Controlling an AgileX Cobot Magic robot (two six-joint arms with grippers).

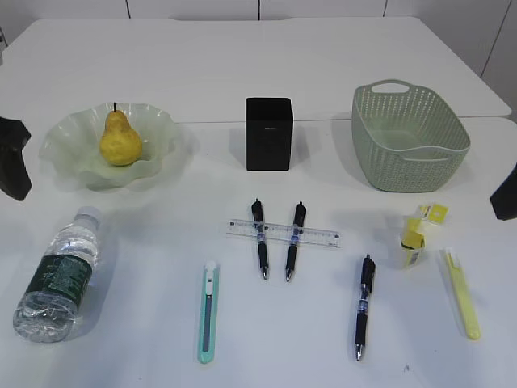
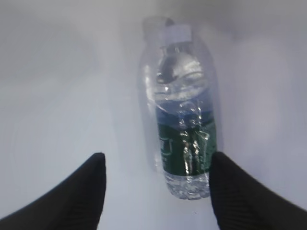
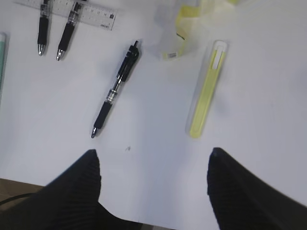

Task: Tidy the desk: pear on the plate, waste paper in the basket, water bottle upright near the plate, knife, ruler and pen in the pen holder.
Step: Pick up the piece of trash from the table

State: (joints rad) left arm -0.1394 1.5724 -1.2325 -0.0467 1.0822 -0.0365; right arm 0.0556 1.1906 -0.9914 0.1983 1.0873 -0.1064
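Observation:
The waste paper stands up from the desk at its crumpled yellow fold [image 1: 413, 233] while its printed end lies flat, so the right gripper needs to grab it by that fold next.
The yellow pear [image 1: 119, 139] sits in the pale green plate [image 1: 63, 137] at the back left. The water bottle [image 1: 60, 276] lies on its side at the front left, and my open left gripper [image 2: 158, 158] hovers over its base with nothing held. The clear ruler [image 1: 283, 233] lies across the top of two pens [image 1: 260, 239]; a third pen [image 1: 364, 305] lies to their right. A teal knife [image 1: 208, 311] and a yellow knife [image 1: 460, 293] lie near the front. The waste paper [image 1: 418, 236] is beside the yellow knife. My right gripper [image 3: 153, 152] hangs open above bare desk [image 1: 145, 347].
The black pen holder [image 1: 269, 133] stands at the back centre. The sage green basket [image 1: 408, 139] is at the back right. The desk's near edge shows at the bottom of the right wrist view.

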